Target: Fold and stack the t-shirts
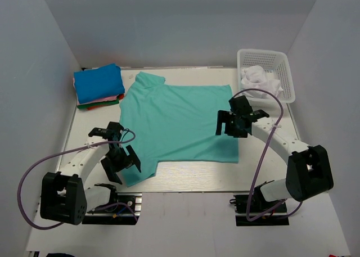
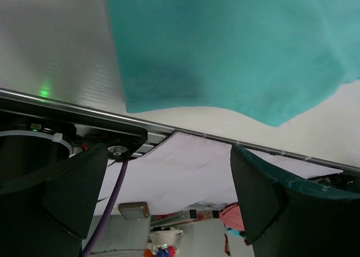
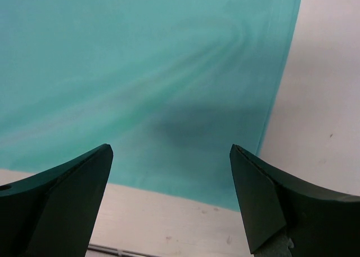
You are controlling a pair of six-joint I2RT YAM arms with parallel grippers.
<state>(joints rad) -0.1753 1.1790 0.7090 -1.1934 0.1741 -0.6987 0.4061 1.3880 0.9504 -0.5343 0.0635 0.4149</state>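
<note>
The robot's left gripper should next take hold of the teal-green t-shirt by the edge of its near sleeve, so that it can fold the t-shirt's near side over its body.
A teal-green t-shirt lies spread flat in the middle of the table, collar toward the far left. It also shows in the left wrist view and in the right wrist view. A folded stack with a bright blue t-shirt on top of pink and dark green ones sits at the far left. My left gripper is open and empty over the shirt's near-left sleeve. My right gripper is open and empty above the shirt's right hem edge.
A white plastic lattice basket stands at the far right with white cloth in it. Grey walls enclose the table on three sides. The table's near edge rail shows in the left wrist view.
</note>
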